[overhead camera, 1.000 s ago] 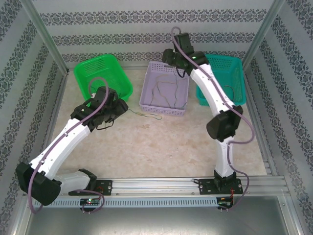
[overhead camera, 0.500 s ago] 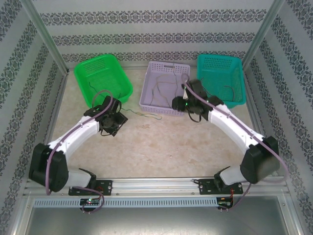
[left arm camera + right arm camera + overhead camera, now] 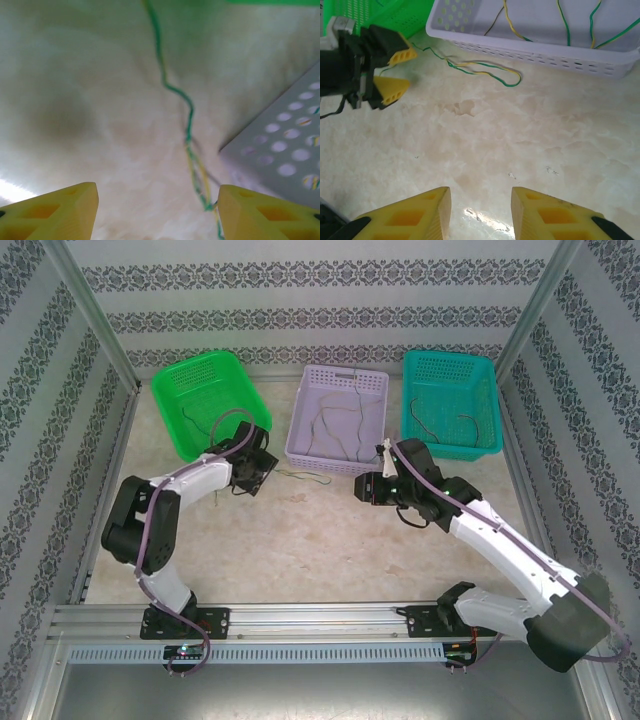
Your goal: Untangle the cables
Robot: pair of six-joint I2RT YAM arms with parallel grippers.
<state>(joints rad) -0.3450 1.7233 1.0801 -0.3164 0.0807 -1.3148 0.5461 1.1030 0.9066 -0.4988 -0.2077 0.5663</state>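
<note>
I should next grab the green-yellow cable at the tangle's green-basket side (image 3: 281, 472) (image 3: 204, 196) with my left gripper. The cable's loop then stays free for my right gripper to untangle.
A tangle of thin green and yellow cables (image 3: 303, 477) lies on the table just in front of the lavender basket (image 3: 300, 415). More cables (image 3: 338, 427) lie inside that basket. In the left wrist view the green-yellow cable (image 3: 188, 117) runs down to the inner side of the right finger (image 3: 250, 207). My left gripper (image 3: 262, 472) (image 3: 157, 202) is open at the tangle's left end and holds nothing. My right gripper (image 3: 363, 490) (image 3: 481, 202) is open over bare table, right of the tangle (image 3: 485, 70). Its camera also shows the left gripper (image 3: 395, 70).
A green basket (image 3: 172, 390) stands at the back left. At the back right a teal basket (image 3: 490, 400) holds a dark cable (image 3: 450, 427). Patterned walls and metal posts close in the table. A metal rail (image 3: 320, 618) runs along the near edge.
The right arm swung down from above the lavender basket to the table in front of it. The left arm folded in, bringing its gripper closer to the tangle, and its jaws opened wider.
</note>
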